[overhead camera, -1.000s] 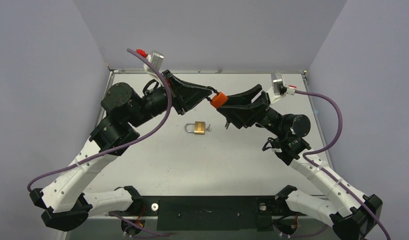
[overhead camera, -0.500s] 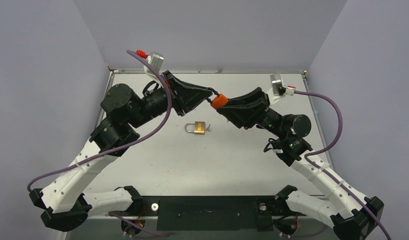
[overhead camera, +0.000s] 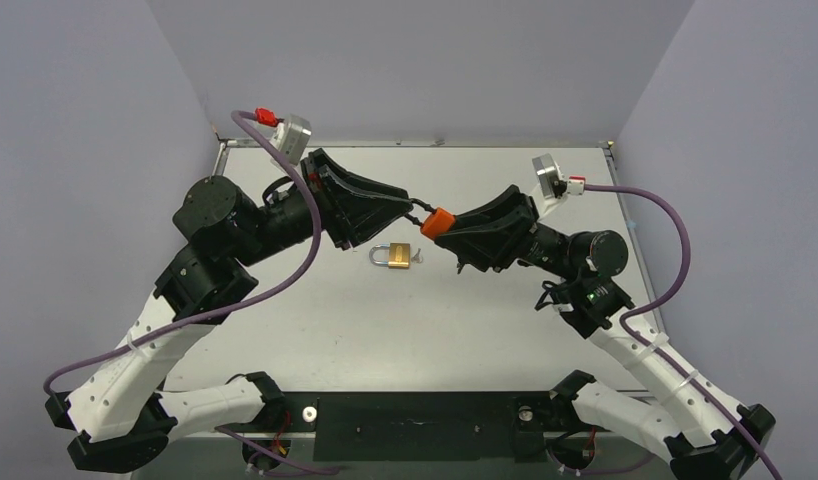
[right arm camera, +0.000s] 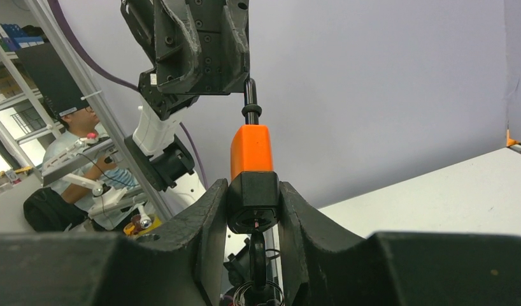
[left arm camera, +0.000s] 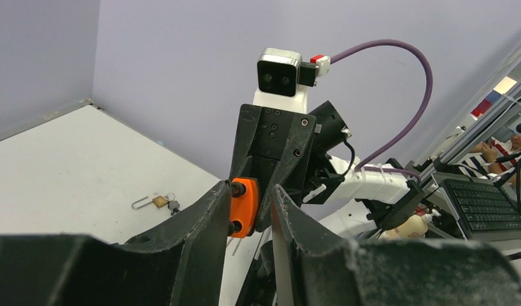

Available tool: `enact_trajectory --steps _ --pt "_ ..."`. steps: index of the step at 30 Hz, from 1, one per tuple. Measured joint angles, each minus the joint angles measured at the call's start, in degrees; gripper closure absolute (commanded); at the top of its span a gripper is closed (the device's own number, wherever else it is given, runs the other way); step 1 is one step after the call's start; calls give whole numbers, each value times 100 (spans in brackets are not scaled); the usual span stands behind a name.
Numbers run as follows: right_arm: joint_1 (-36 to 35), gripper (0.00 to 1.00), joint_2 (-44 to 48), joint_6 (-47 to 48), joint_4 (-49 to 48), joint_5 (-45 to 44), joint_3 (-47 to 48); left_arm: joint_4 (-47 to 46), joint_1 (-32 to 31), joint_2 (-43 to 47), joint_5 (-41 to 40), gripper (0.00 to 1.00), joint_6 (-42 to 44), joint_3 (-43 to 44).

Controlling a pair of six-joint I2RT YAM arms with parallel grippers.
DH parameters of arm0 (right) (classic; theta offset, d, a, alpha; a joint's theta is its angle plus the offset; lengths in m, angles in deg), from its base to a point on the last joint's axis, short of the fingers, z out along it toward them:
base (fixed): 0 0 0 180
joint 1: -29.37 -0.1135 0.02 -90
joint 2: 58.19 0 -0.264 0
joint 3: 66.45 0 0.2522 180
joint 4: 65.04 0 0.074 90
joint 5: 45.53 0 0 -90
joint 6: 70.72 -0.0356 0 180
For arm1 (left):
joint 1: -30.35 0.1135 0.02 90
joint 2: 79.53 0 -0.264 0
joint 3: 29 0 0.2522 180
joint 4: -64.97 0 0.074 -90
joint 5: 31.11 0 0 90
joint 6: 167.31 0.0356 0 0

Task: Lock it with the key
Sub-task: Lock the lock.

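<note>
The orange lock needs to be grabbed next by its black shackle (right arm camera: pixel 249 93) with the robot's left gripper. The lock's black bottom (right arm camera: pixel 253 203) and key are then free to lock it.
An orange lock (overhead camera: pixel 438 222) with a black barrel hangs in the air between both arms. My right gripper (overhead camera: pixel 455 228) is shut on the barrel (right arm camera: pixel 253 203), and a black key on a ring (right arm camera: pixel 255 258) hangs just below it. My left gripper (overhead camera: pixel 412 206) meets the lock's black shackle end (right arm camera: pixel 249 105). In the left wrist view the orange body (left arm camera: pixel 245 207) sits between my narrowly spaced fingers (left arm camera: pixel 210 210), its black pins against the left one. A brass padlock (overhead camera: pixel 396 255) with its shackle out and keys attached lies on the table below.
The white table (overhead camera: pixel 315 320) has walls at the back and on both sides. The brass padlock also shows in the left wrist view (left arm camera: pixel 157 201). The black base bar (overhead camera: pixel 415 412) runs along the near edge.
Both grippers have carried the orange lock a little lower and nearer. The left arm has drawn back to the left. The brass padlock has not moved.
</note>
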Motion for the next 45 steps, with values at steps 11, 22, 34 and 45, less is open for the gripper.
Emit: enact_trajectory --steps 11,22,34,45 --pt "0 100 251 28 304 229 31 1045 0 -87 46 68 643 369" --pt "-57 100 293 81 424 337 44 1513 0 -282 710 68 1169 778" --pt "-103 100 293 173 605 343 109 1768 15 -448 892 73 1307 802" --pt "-107 100 293 337 800 341 109 1764 92 -448 997 79 1274 835"
